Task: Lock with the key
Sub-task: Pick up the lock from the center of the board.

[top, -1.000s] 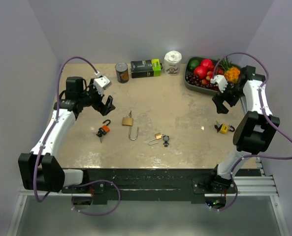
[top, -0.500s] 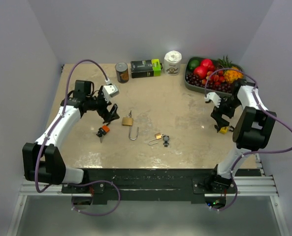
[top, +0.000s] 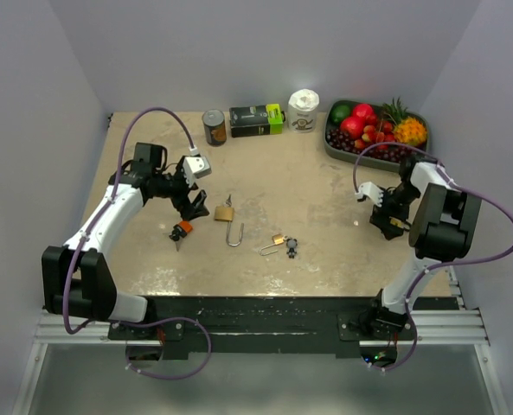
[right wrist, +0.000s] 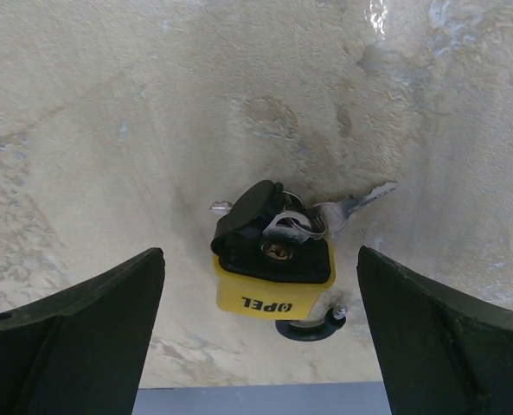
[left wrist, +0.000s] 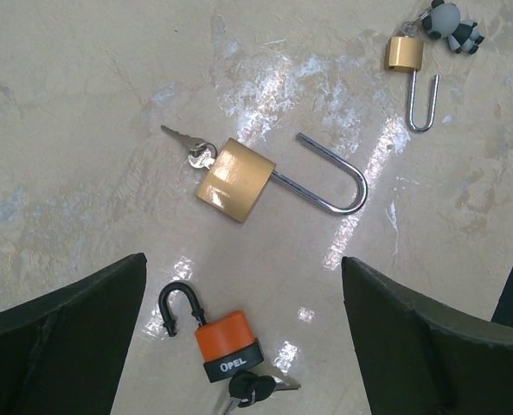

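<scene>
My right gripper should grab the yellow padlock (right wrist: 273, 277) across the sides of its body. The padlock's shackle then stays free for handing over to my left gripper.
An orange padlock (left wrist: 226, 341) lies with its black shackle open and a black-headed key (left wrist: 252, 389) at its base. My left gripper (left wrist: 243, 277) hangs open just above it, fingers (left wrist: 74, 320) wide to either side; from above the left gripper (top: 187, 206) sits over this lock (top: 182, 230). A yellow padlock (right wrist: 273, 277) with a key bunch (right wrist: 351, 207) at its keyhole lies between the open fingers of my right gripper (right wrist: 258, 252). In the top view the right gripper (top: 387, 216) covers most of it.
A large brass padlock (left wrist: 236, 180) with open shackle and key lies mid-table, a small brass one (left wrist: 405, 54) with a charm beyond it. A can (top: 214, 126), a green box (top: 257, 119), a white roll (top: 304, 110) and a fruit tray (top: 334, 147) line the back. The table edge is just to the right of the yellow lock.
The left gripper has swung right and down over the orange padlock. The right gripper has come forward and down over the yellow padlock. Both stay open.
</scene>
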`<state>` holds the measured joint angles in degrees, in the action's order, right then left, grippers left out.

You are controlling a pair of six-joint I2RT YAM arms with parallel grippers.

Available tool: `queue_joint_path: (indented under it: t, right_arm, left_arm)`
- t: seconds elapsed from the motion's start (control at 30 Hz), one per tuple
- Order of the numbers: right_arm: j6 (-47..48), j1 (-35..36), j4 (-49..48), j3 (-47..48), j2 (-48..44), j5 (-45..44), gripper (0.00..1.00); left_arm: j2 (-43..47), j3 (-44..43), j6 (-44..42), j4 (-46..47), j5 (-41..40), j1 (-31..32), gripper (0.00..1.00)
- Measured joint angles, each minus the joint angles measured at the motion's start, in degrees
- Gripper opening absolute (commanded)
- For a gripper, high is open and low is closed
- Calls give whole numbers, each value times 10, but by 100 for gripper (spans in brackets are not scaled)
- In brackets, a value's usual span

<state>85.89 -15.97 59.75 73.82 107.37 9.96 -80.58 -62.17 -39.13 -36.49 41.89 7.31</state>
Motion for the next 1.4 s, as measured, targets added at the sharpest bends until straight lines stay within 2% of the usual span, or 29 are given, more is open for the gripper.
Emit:
queue_joint_path:
  t: [0.2,0.6,0.63,0.67,0.87,1.0,1.07,1.13,1.3,1.4]
  right_arm:
    - [7,-11,-32,-11,7,-5,82]
    - [-6,-13,-105,-47,-16,4,16]
    - [-8,-14,-104,-48,-18,11,3]
    - [-14,-14,-102,-48,-19,21,0]
    - [-104,11,-53,-16,-29,125,0]
    - [-274,49,-74,24,-48,231,0]
    - [-409,71,-127,21,-77,279,0]
    - [-561,92,-219,-6,-121,303,0]
    - [-916,144,-440,-82,-221,261,0]
    - [-1070,171,-521,-93,-231,215,0]
  left_arm:
    - [1,0,-10,-9,2,0,98]
    - [15,1,17,3,5,0,96]
    - [18,2,25,9,6,0,96]
    - [22,3,36,15,9,0,96]
    - [45,12,116,63,20,0,98]
    - [55,21,210,123,15,0,99]
    - [55,23,259,153,9,0,99]
    - [56,30,322,197,7,0,99]
    - [56,64,441,301,-22,31,97]
    - [52,77,495,361,-57,85,88]
